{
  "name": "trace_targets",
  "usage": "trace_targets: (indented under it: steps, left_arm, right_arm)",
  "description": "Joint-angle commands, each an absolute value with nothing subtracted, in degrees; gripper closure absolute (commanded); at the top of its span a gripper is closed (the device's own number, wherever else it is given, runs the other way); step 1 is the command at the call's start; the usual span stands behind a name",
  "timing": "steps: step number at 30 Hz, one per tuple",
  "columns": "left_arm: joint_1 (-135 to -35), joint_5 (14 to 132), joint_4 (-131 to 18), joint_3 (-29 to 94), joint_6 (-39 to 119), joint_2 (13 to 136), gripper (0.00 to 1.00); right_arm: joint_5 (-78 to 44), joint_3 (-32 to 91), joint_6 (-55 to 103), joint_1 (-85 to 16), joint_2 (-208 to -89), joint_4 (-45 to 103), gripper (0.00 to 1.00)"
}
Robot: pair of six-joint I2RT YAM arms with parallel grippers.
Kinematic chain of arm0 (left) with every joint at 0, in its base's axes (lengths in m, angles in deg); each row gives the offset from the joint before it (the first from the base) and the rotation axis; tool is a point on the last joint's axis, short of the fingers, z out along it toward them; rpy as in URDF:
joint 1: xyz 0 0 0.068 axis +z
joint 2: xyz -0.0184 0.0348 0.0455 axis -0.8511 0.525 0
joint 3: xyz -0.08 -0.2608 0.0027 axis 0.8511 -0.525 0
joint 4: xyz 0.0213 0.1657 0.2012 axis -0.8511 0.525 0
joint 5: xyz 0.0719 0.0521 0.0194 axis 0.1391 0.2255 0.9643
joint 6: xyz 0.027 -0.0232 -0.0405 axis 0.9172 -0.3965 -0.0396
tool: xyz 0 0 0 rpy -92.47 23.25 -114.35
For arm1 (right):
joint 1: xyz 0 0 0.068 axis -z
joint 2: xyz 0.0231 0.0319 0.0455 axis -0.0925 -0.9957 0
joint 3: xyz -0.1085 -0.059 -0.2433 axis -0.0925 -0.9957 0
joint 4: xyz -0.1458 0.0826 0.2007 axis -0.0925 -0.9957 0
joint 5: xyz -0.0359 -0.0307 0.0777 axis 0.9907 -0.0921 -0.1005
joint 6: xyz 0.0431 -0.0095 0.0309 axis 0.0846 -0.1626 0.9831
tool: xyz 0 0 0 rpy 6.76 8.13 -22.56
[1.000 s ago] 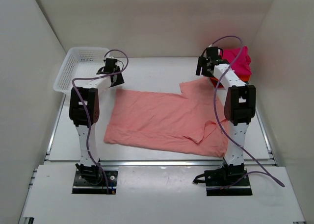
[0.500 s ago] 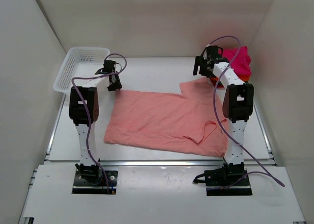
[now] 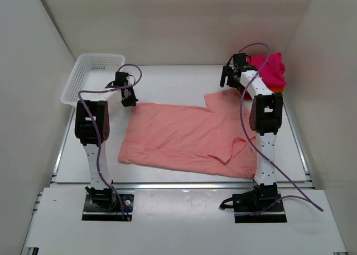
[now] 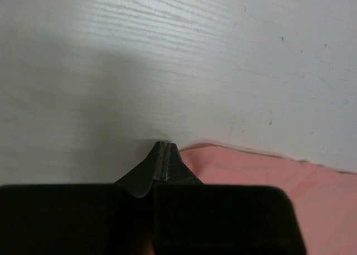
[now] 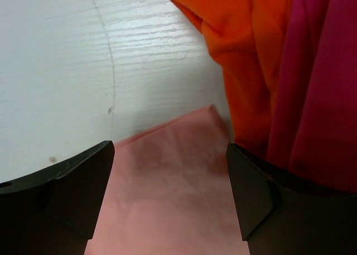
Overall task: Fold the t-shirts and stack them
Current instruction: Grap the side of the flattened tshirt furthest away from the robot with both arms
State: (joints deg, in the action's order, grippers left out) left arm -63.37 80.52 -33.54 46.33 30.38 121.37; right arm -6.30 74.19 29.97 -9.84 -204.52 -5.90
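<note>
I need to lower my right gripper before it closes on the sleeve (image 3: 225, 94) (image 5: 174, 147). Its fingers are above the sleeve, so they would miss the sleeve if they closed now.
A light salmon-pink t-shirt (image 3: 189, 135) lies spread flat on the white table, one sleeve folded inward near the right arm. My left gripper (image 3: 129, 99) is shut, its tips (image 4: 165, 148) on the table at the shirt's far left corner (image 4: 262, 171). The cloth meets the right finger, and none shows between the tips. My right gripper (image 3: 228, 79) hangs open (image 5: 170, 154) over the shirt's far right sleeve (image 5: 173, 188), with nothing between its fingers. Just beyond that sleeve, an orange t-shirt (image 5: 240, 54) sits under a magenta one (image 3: 270, 71).
A white mesh basket (image 3: 89, 71) stands at the far left, behind the left gripper. White walls close in the table at the back and both sides. Purple cables loop over both arms.
My left gripper has closed from open to shut and turned down onto the shirt's far left corner. The right gripper has shifted down toward the sleeve. The shirt lies unchanged.
</note>
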Motion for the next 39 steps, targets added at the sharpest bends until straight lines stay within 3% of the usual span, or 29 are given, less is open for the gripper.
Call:
trace_targets:
  steps: [1,6,9,11,13,15,17,23,25,26,27,39]
  left_arm:
    - [-63.2,77.9,-30.9,42.3,29.9,118.6,1.00]
    - [-62.4,76.4,-31.3,39.6,29.6,117.1,1.00]
    - [-62.6,75.6,-31.7,38.7,29.6,116.1,1.00]
    - [-62.2,75.3,-32.0,38.3,29.5,116.0,1.00]
    - [-61.9,74.9,-32.3,37.6,29.6,115.3,1.00]
    - [-61.7,74.4,-32.6,37.2,29.4,114.9,1.00]
    - [-61.6,74.5,-32.3,36.6,29.5,114.7,1.00]
    - [-61.5,74.4,-31.2,36.5,30.3,113.6,1.00]
    - [-61.4,74.2,-30.8,36.0,30.3,112.4,1.00]
    - [-60.9,74.7,-30.9,35.3,30.0,111.8,1.00]
    - [-61.0,74.6,-31.2,34.7,30.3,110.9,1.00]
    - [-59.0,73.9,-31.3,29.4,30.8,103.9,1.00]
  right_arm:
    - [-3.1,77.6,30.6,-10.3,-206.7,-8.1,0.21]
    - [-3.2,79.1,30.9,-10.2,-209.3,-8.4,0.20]
    - [-3.9,81.7,30.3,-10.3,-211.4,-9.9,0.26]
    - [-3.5,82.7,29.7,-10.8,-211.7,-10.3,0.36]
    - [-3.1,82.1,28.6,-11.5,-211.5,-9.7,0.39]
    - [-3.2,81.9,28.0,-11.3,-210.8,-8.1,0.51]
    - [-3.3,81.9,27.9,-11.6,-210.7,-6.5,0.72]
    - [-3.2,82.7,26.4,-11.9,-209.7,-6.3,0.77]
    - [-2.3,81.7,25.9,-12.3,-208.1,-6.6,0.85]
    - [-1.9,80.3,25.6,-12.9,-207.5,-5.6,0.96]
    - [-1.2,78.4,25.3,-13.0,-206.1,-5.2,1.00]
    - [-2.3,58.3,23.4,-13.7,-183.8,-0.5,1.00]
